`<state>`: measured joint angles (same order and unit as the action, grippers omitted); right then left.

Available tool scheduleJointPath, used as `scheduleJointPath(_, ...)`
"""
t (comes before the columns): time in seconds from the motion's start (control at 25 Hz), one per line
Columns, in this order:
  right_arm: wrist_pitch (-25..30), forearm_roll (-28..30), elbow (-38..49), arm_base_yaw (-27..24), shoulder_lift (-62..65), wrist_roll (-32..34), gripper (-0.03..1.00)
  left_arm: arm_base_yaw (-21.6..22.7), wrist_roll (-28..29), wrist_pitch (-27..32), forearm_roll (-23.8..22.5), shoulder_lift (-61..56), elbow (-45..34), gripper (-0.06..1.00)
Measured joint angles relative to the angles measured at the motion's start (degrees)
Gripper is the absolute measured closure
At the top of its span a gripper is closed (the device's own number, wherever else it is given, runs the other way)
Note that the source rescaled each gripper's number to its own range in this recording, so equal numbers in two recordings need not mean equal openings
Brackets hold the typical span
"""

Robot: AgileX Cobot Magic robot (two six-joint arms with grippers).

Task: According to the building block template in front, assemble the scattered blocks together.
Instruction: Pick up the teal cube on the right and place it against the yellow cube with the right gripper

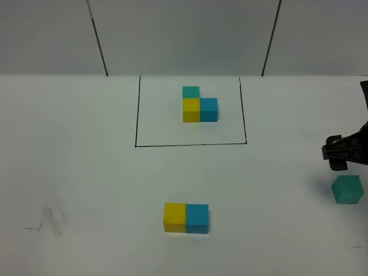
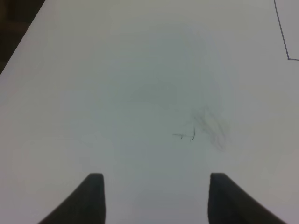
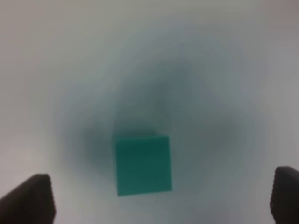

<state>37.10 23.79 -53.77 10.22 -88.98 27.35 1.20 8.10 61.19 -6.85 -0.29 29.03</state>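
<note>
The teal-green cube (image 1: 347, 190) will complete the template's shape beside the yellow cube (image 1: 175, 217), so my right gripper will grab it by its opposite sides next.
The building block template (image 1: 198, 104) is a teal, yellow and blue L-shaped cluster inside a black drawn rectangle (image 1: 137, 115) at the back centre. A yellow cube (image 1: 175, 217) and a blue cube (image 1: 197, 218) sit side by side, touching, near the front centre. A teal-green cube (image 1: 347, 190) lies alone at the far right; the right wrist view shows it (image 3: 142, 164) below and between the spread fingers. My right gripper (image 1: 339, 154) (image 3: 162, 198) is open and empty, hovering just behind this cube. My left gripper (image 2: 156, 186) is open and empty over bare table, out of the exterior view.
The white table (image 1: 86, 172) has a grey pencil smudge (image 1: 52, 221) at the front left, also seen in the left wrist view (image 2: 208, 128). A corner of the black rectangle (image 2: 282, 32) shows there. A white wall with dark seams stands behind.
</note>
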Motion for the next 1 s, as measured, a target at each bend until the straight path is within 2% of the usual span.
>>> scheduleJointPath(0.36,-4.3,-5.0,0.2,-1.9,-9.1,-4.0,0.06,0.0,0.0,0.0,0.0,0.0,0.0,0.83)
scheduleJointPath(0.68,-6.2,-6.1,0.2,-2.9,-14.2,-4.8,0.07,0.0,0.0,0.0,0.0,0.0,0.0,0.83)
scheduleJointPath(1.0,-8.5,-6.1,0.3,-4.8,-16.6,-5.3,0.16,0.0,0.0,0.0,0.0,0.0,0.0,0.83)
